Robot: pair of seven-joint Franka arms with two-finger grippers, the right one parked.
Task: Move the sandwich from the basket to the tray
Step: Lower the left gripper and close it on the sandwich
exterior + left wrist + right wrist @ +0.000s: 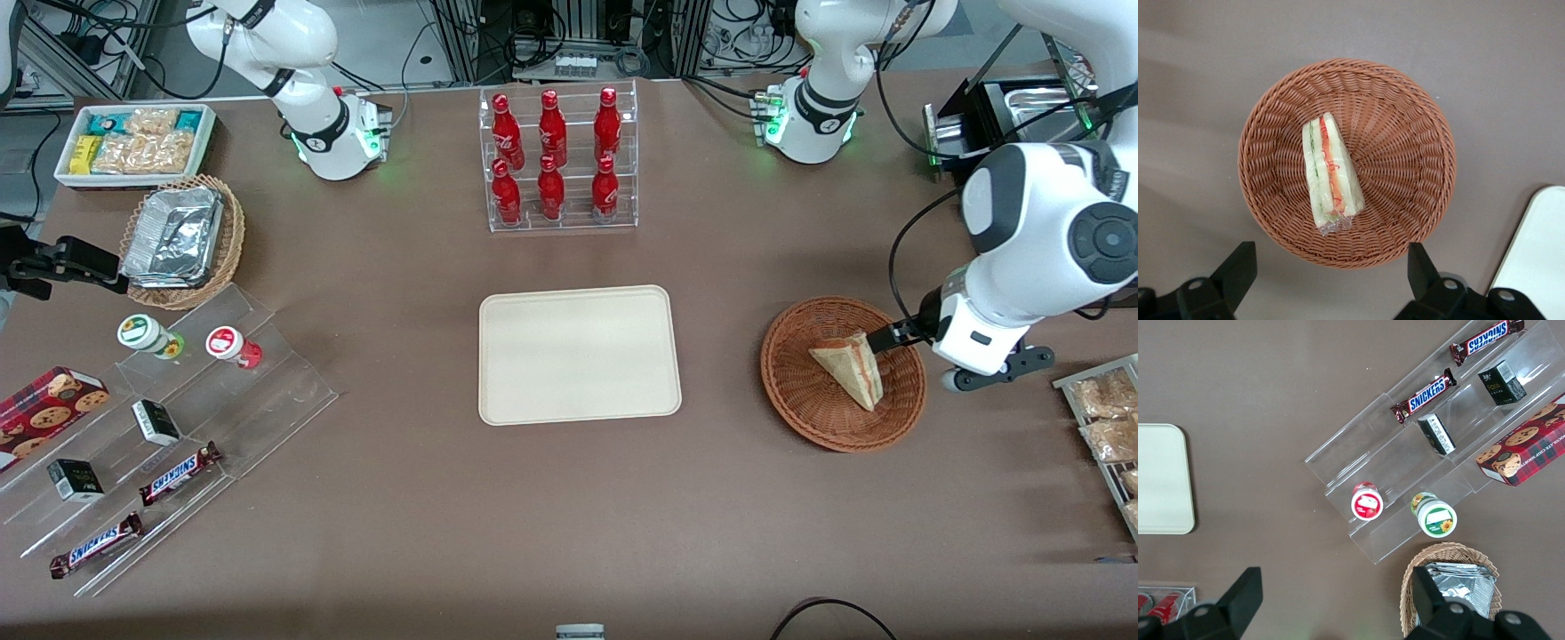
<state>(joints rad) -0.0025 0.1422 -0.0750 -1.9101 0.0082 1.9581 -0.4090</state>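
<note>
The sandwich's ends slope and its cut filling (1331, 165) faces up, so the left gripper should next grab the sandwich by its flat outer bread sides.
The sandwich (852, 366) is a triangular wedge of pale bread with red-orange and green filling, lying in the reddish-brown wicker basket (800, 418). The wrist view shows the sandwich (1330, 172) in clear wrap, off-centre in the basket (1405, 133). My left gripper (898, 336) hovers above the basket's rim on the side toward the working arm's end of the table. It is open, with nothing between its fingers (1238, 267), and stands clear of the sandwich. The cream-beige tray (578, 356) lies flat mid-table beside the basket, and a corner of the tray (1538, 253) shows in the wrist view.
A clear rack of red bottles (562, 160) stands farther from the front camera than the tray. A wire rack of bagged snacks (1107, 418) sits beside the basket at the working arm's end. Acrylic steps with candy bars (178, 471), a foil-tray basket (182, 240) and a white bin (133, 142) lie toward the parked arm's end.
</note>
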